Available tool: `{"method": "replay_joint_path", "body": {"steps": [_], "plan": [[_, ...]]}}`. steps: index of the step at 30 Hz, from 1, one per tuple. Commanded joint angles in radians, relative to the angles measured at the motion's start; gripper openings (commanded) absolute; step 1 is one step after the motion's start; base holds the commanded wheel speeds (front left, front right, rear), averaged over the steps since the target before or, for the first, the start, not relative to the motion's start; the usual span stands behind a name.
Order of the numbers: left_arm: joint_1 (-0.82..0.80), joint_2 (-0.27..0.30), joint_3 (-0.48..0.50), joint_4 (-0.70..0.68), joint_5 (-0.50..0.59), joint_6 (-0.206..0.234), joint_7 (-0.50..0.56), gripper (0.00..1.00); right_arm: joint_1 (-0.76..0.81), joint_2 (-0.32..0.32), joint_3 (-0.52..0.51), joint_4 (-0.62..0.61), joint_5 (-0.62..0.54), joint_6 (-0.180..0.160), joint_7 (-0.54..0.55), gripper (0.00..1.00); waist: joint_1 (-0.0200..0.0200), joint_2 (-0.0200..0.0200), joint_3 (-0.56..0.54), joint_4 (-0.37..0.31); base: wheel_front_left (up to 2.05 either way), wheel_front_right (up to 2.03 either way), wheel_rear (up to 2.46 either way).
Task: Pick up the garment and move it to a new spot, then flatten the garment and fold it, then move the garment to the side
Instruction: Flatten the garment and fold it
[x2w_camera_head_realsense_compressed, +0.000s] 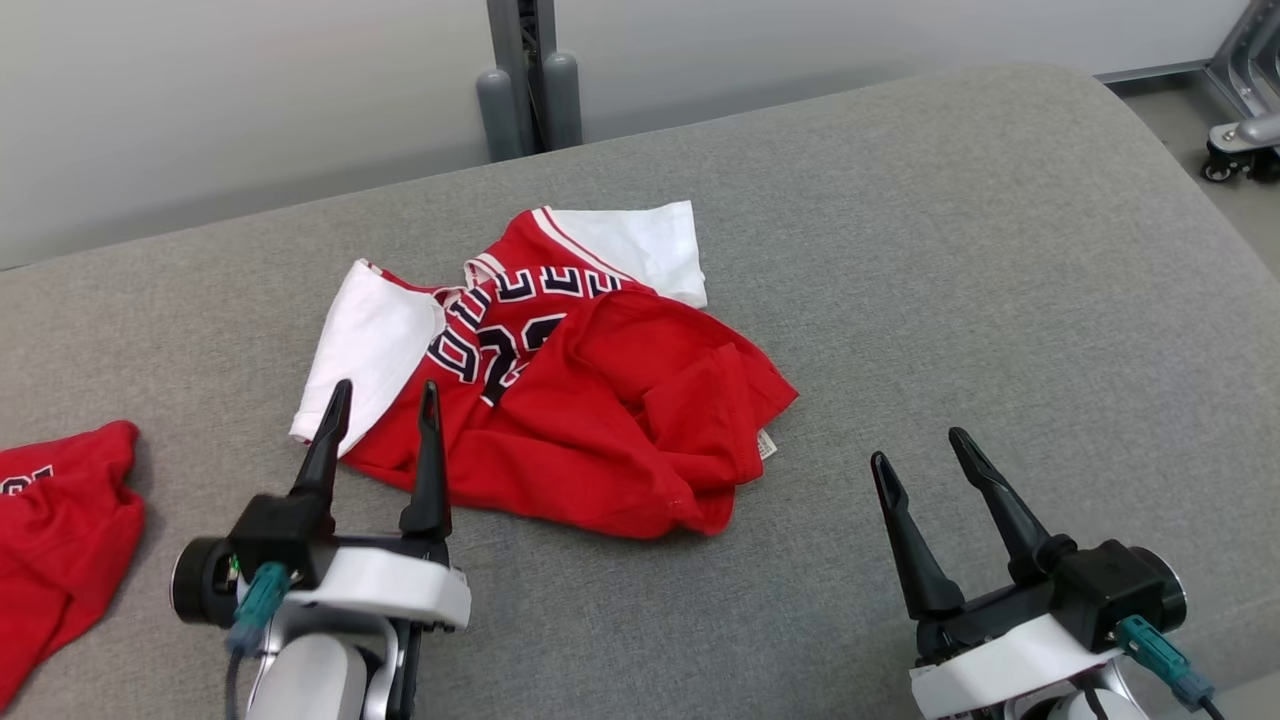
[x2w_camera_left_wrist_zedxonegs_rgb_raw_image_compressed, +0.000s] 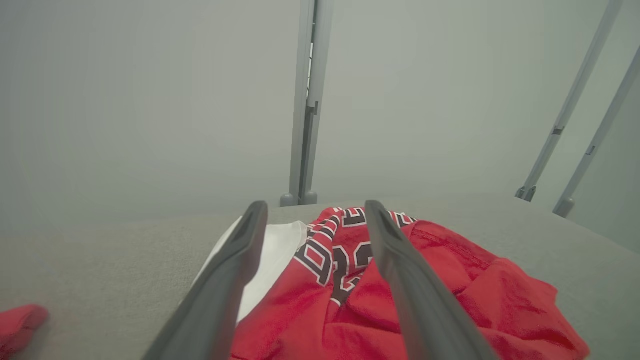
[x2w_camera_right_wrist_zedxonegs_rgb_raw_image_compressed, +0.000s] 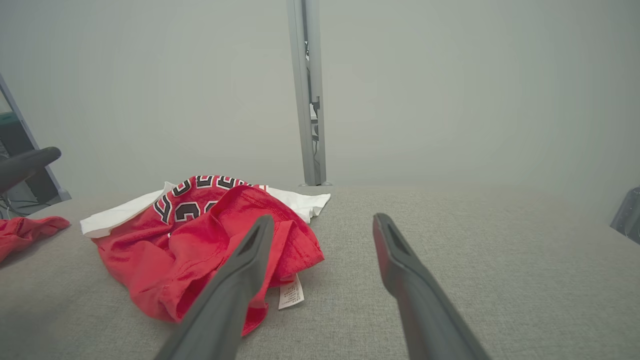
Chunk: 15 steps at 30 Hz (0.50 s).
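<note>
The red jersey (x2w_camera_head_realsense_compressed: 576, 432) lies crumpled on the table, so my left gripper should next grip it by its white sleeve's cuff to help spread it flat.
The garment (x2w_camera_head_realsense_compressed: 600, 400) is a red jersey with white sleeves and black lettering, lying crumpled on the grey padded table (x2w_camera_head_realsense_compressed: 950, 250). My left gripper (x2w_camera_head_realsense_compressed: 385, 398) stands open just above the jersey's near left edge, holding nothing. In the left wrist view my left gripper (x2w_camera_left_wrist_zedxonegs_rgb_raw_image_compressed: 311, 210) frames the garment (x2w_camera_left_wrist_zedxonegs_rgb_raw_image_compressed: 450, 285) between its two dark fingers. My right gripper (x2w_camera_head_realsense_compressed: 920, 448) is open to the right of the jersey, over bare table. The right wrist view shows my right gripper (x2w_camera_right_wrist_zedxonegs_rgb_raw_image_compressed: 324, 222) with the garment (x2w_camera_right_wrist_zedxonegs_rgb_raw_image_compressed: 200, 235) lying to its left, a white label showing at the hem.
A second red garment (x2w_camera_head_realsense_compressed: 60, 530) lies at the table's left edge. A grey post (x2w_camera_head_realsense_compressed: 530, 70) stands behind the table's far edge. A wheeled metal frame (x2w_camera_head_realsense_compressed: 1240, 140) stands on the floor at the far right.
</note>
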Motion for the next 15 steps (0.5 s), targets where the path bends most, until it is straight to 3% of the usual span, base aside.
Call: {"method": "replay_joint_path", "body": {"steps": [1,7,15], "plan": [[-0.029,0.007,0.002,0.004,0.012,0.005,-0.001,1.00,-0.002,-0.005,0.002,0.000,-0.005,0.000,-0.006,1.00,0.0000,0.0000,0.002,-0.005,0.00,0.00,0.00],[-0.162,0.033,-0.005,0.217,0.097,0.023,-0.001,1.00,-0.018,-0.005,0.020,0.010,0.005,0.000,-0.006,1.00,0.0000,0.0000,0.020,-0.035,0.00,0.00,0.00],[-0.301,0.072,-0.004,0.482,0.128,0.038,0.004,1.00,-0.045,-0.005,0.042,0.015,0.025,0.000,-0.006,1.00,0.0000,0.0000,0.056,-0.066,0.00,0.00,0.00]]}}
